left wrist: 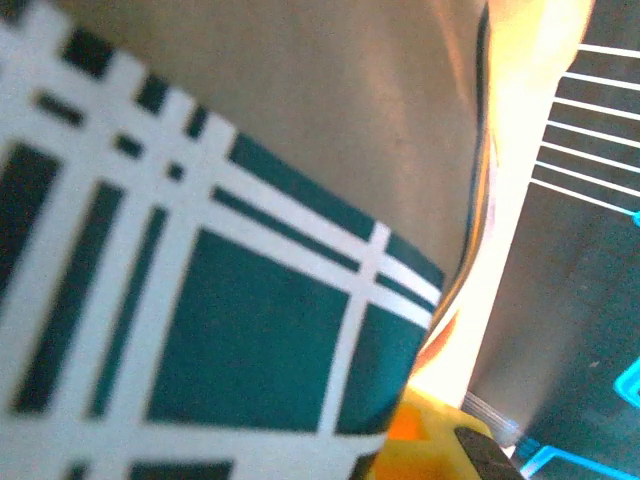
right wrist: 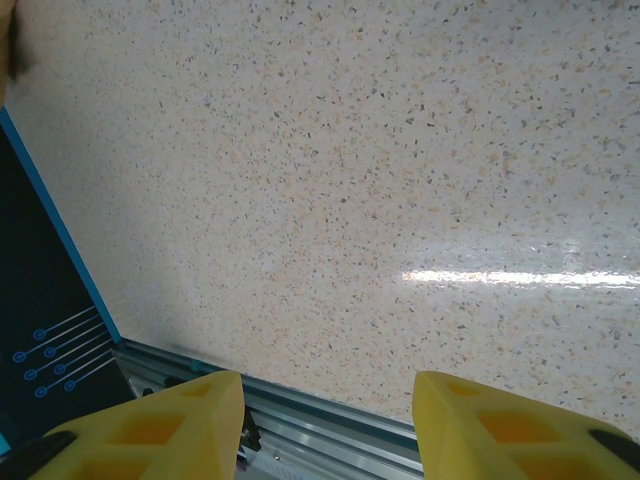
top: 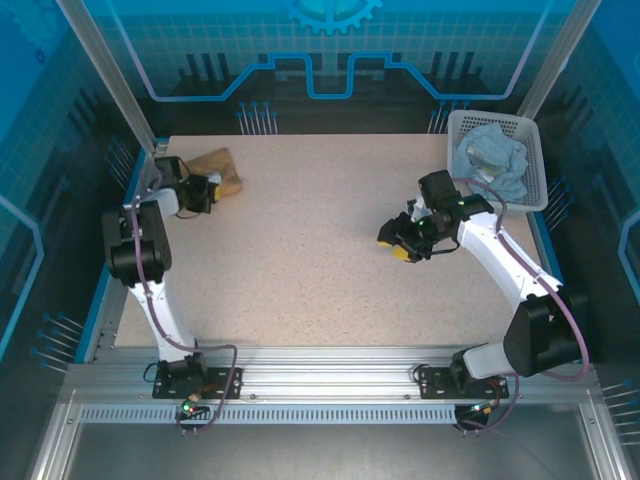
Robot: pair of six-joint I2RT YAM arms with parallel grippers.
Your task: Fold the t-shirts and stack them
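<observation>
The left gripper should keep holding the t-shirt and move about 3 cm outward and about 2 cm down before letting go, because the tan t-shirt (top: 222, 170) would land short of the table's far corner, at an angle to the table's edges, if the robot let go now.
A tan t-shirt (top: 222, 170) lies folded small at the table's far left corner. My left gripper (top: 211, 188) sits at its near edge, shut on the cloth. In the left wrist view, tan cloth (left wrist: 330, 90) and a teal-and-white checked surface (left wrist: 230, 330) press close to the lens, and one yellow finger (left wrist: 430, 445) shows at the bottom. A pale blue t-shirt (top: 493, 155) lies crumpled in the white basket (top: 497, 118) at the far right. My right gripper (top: 404, 245) hovers open over bare table right of centre, its yellow fingers (right wrist: 170, 425) wide apart with nothing between them.
The speckled tabletop (top: 320, 250) stretches between the two arms. The basket stands against the right rear edge, just behind my right arm's wrist. An aluminium rail (right wrist: 300, 425) runs along the table's edge in the right wrist view. Blue enclosure walls surround the table.
</observation>
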